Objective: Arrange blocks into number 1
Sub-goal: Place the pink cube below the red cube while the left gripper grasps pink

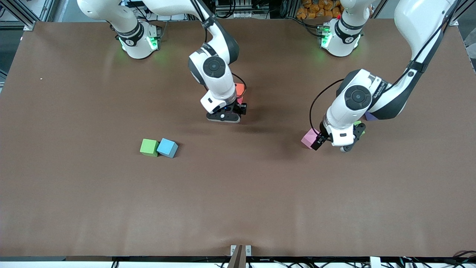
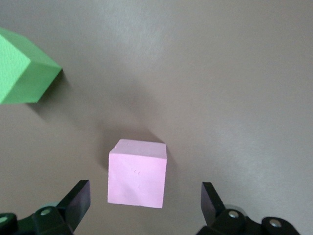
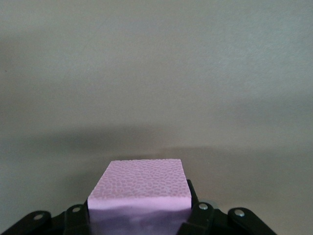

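My left gripper grabs the second pink block by its opposite sides next, since I use that block to build the number 1.
My right gripper (image 1: 224,118) is over the middle of the table, shut on a pink block (image 3: 139,183) that fills the gap between its fingers (image 3: 141,211). The front view hides that block under the hand. An orange block (image 1: 240,88) and a red one (image 1: 240,99) lie beside that hand. My left gripper (image 1: 336,143) hangs open above a second pink block (image 1: 308,139). In the left wrist view this pink block (image 2: 138,172) rests on the table in line with the wide gap of the gripper (image 2: 145,196), touched by neither finger.
A green block (image 1: 149,147) and a blue block (image 1: 167,148) touch each other toward the right arm's end. Another green block (image 1: 358,124) (image 2: 22,68) and a purple one (image 1: 369,116) lie partly hidden under the left arm. Brown tabletop (image 1: 238,201) stretches toward the front camera.
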Robot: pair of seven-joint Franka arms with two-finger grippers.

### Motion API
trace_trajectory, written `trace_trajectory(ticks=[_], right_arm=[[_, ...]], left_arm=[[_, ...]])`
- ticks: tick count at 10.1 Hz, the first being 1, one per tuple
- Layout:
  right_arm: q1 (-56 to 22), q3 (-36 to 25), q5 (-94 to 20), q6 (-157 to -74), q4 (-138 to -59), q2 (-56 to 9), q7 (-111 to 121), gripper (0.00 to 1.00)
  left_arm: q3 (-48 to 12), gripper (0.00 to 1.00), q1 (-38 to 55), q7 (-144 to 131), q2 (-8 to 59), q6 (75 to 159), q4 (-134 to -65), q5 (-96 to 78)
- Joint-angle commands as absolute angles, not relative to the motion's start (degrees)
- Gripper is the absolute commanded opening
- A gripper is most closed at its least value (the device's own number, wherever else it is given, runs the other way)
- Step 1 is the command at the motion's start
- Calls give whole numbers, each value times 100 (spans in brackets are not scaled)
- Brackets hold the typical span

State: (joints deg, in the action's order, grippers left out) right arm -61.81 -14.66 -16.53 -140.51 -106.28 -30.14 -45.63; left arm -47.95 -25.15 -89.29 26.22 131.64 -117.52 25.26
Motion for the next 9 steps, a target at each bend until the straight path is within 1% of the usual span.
trace_trajectory(ticks=[1,6,9], right_arm=[[-6249,-1582,-1723,-14124,-10582,-3085,-4649,65],[-6337,-1573,-1714,-14124,-10573,-3366,-4606,65],[-6390,-1564,-1714,-14115,-10573,-3410,-4606,65]], left_arm=[[-4869,100,-2558,-9044,2803,13245,-11804,2443],[-4860,100,-2365,-9202,3067,13087,-11804,2452],[-4668,100,-2268,-9369,3164,13043,-11795,2540]])
